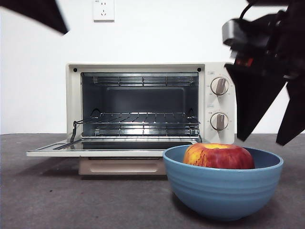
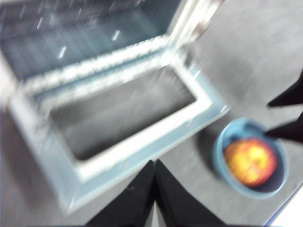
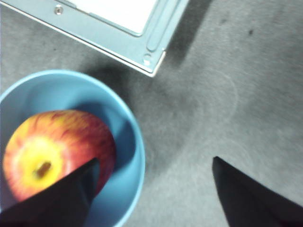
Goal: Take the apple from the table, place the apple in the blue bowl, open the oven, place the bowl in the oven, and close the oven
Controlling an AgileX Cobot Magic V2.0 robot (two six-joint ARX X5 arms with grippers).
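Observation:
I need to take the blue bowl with my right gripper next, holding it by its thin rim [image 1: 268,153] beside the apple [image 1: 218,156]. The bowl is wider than my open fingers.
The cream-white oven [image 1: 217,102] stands open, its door [image 1: 52,152] folded down flat and the wire rack [image 1: 138,119] bare. In front of it on the right sits the blue bowl [image 1: 224,191] with the red and yellow apple [image 1: 218,156] inside. My right gripper [image 3: 155,161] hangs open just above the bowl's [image 3: 125,111] rim: one jaw over the apple [image 3: 52,142], the other over the table [image 3: 227,94] outside. In the front view this gripper [image 1: 263,140] looms dark at the upper right. My left gripper [image 2: 154,163] is shut and empty, high above the oven door [image 2: 142,137].
The lowered door's corner [image 3: 151,61] lies close to the bowl. A beige bar handle [image 1: 121,166] shows under the door's front edge. The left arm [image 1: 45,12] is only a black tip at the top left. A wall socket [image 1: 103,9] is behind.

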